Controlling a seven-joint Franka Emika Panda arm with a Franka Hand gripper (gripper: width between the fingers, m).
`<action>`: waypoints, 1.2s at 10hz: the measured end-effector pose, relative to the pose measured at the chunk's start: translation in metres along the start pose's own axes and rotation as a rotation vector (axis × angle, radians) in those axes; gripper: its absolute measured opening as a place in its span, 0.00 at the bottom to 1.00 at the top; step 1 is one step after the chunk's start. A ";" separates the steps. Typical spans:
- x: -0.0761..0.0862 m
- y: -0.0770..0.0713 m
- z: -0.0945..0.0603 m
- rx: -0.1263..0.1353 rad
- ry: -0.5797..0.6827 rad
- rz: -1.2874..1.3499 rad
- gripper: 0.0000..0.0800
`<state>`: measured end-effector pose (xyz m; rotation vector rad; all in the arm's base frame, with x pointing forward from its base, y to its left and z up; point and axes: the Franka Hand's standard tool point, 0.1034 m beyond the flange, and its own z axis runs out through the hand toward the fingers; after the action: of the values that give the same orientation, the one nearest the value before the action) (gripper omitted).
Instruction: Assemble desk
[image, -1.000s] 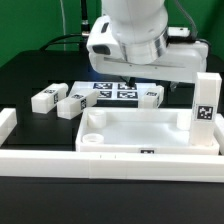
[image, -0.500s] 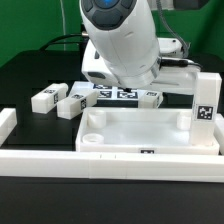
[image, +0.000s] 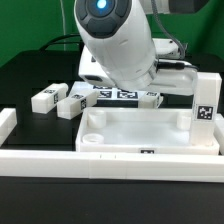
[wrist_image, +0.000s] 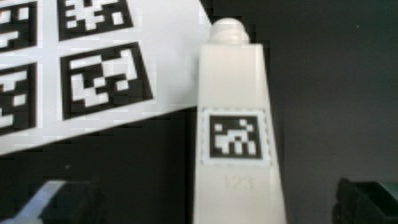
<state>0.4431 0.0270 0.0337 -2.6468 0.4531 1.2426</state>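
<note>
My gripper needs to pick up the leg by its plain end (wrist_image: 238, 203) next, so the leg's round tip stays free for the desk panel.
The white desk panel (image: 150, 150) lies near the front with one tagged leg (image: 205, 112) standing upright in its corner on the exterior view's right. Two loose legs (image: 47, 98) (image: 75, 100) lie on the black table at the left. Another leg (image: 150, 97) lies beside the marker board (image: 125, 94). In the wrist view this leg (wrist_image: 231, 120) lies lengthwise between the fingers, its tag facing up. My gripper (wrist_image: 210, 205) is open, with one dark fingertip (wrist_image: 45, 205) on each side of the leg and apart from it. In the exterior view the arm hides the gripper.
Long low white border bars run along the front (image: 100, 160) and the exterior view's left (image: 8, 125). The marker board also shows in the wrist view (wrist_image: 71, 70), next to the leg. Cables hang behind the arm.
The arm has swung and come down over the marker board, and its body now hides more of the board. The parts on the table have not moved.
</note>
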 end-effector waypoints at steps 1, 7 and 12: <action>-0.003 0.001 0.001 -0.002 -0.029 0.001 0.81; 0.007 0.000 0.006 -0.008 -0.108 0.002 0.81; 0.012 -0.002 0.013 -0.014 -0.102 0.001 0.81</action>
<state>0.4418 0.0301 0.0163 -2.5801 0.4309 1.3778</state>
